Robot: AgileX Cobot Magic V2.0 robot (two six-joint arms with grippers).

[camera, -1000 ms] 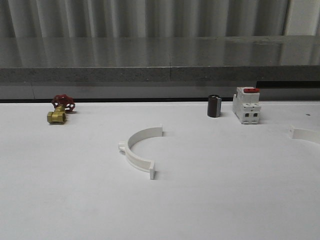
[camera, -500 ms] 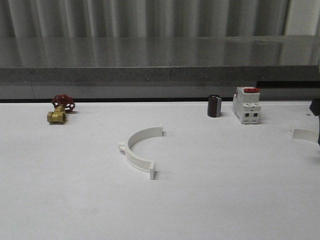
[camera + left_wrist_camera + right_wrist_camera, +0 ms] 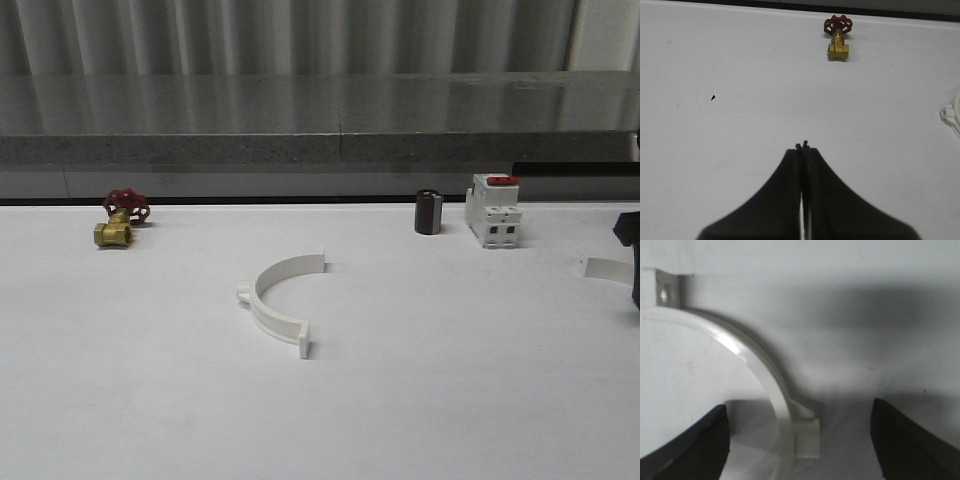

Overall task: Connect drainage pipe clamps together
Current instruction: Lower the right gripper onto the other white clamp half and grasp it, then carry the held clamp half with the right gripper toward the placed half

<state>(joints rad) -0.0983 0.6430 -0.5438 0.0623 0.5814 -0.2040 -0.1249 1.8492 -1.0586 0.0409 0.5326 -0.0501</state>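
My right gripper will catch the clamp if it closes now, because its open fingers reach down on either side of the clamp's mid-arc tab (image 3: 807, 432) in the right wrist view.
One white half-ring clamp (image 3: 280, 301) lies in the middle of the white table, its opening toward the right. The second clamp (image 3: 608, 268) rests at the far right edge of the front view, partly behind my right gripper (image 3: 630, 250), which comes in dark from that side. In the right wrist view that gripper (image 3: 800, 440) stands open, its fingers on either side of this clamp's arc (image 3: 750, 360), near the mid-arc tab (image 3: 807, 432). My left gripper (image 3: 801, 146) is shut on nothing above bare table; the first clamp's tab (image 3: 951, 114) shows at the view's edge.
A brass valve with a red handwheel (image 3: 120, 222) sits at the back left. A dark cylinder (image 3: 428, 212) and a white breaker with a red top (image 3: 493, 210) stand at the back right. A grey ledge (image 3: 320, 130) runs behind the table.
My right gripper has come into the front view at the far right edge and lowered over the second clamp. The clamps and the other objects have not moved.
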